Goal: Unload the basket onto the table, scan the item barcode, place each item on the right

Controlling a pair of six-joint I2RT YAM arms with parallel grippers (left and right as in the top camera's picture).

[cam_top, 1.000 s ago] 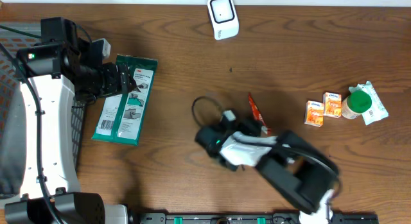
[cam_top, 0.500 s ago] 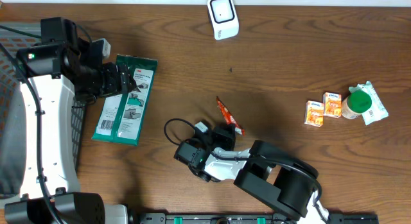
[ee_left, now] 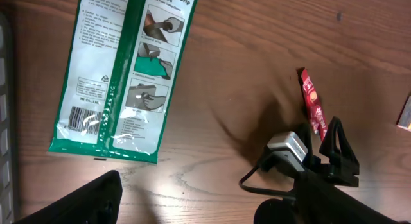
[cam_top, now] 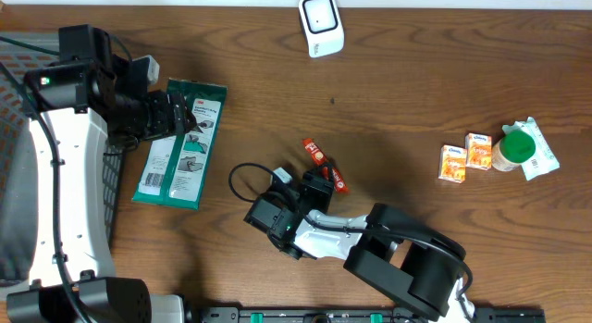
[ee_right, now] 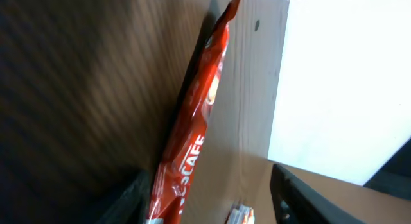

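Observation:
My right gripper grabs the red Nescafe sachet by its near end (ee_left: 320, 127) next, leaving its length uncovered to scan the barcode.
A red Nescafe sachet (cam_top: 324, 164) lies flat on the wooden table, near the middle. My right gripper (cam_top: 316, 186) sits at its near end. In the right wrist view the sachet (ee_right: 196, 115) runs along the inside of one finger (ee_right: 131, 198), and the right gripper (ee_right: 215, 195) stands open with a wide gap to the other finger. A green glove packet (cam_top: 178, 142) lies at the left, barcode (ee_left: 82, 117) facing up. My left gripper (cam_top: 185, 118) hovers open over its far end, holding nothing. The left wrist view shows both of its fingers (ee_left: 90, 198).
A white scanner (cam_top: 321, 25) stands at the table's far edge. Two small orange cartons (cam_top: 465, 156) and a green-lidded tub (cam_top: 516, 149) sit at the right. The right arm's cable (cam_top: 242, 175) loops beside its wrist.
The right arm carried the sachet leftward across the table. Its jaws then opened and the sachet now lies on the wood. The left arm has not moved.

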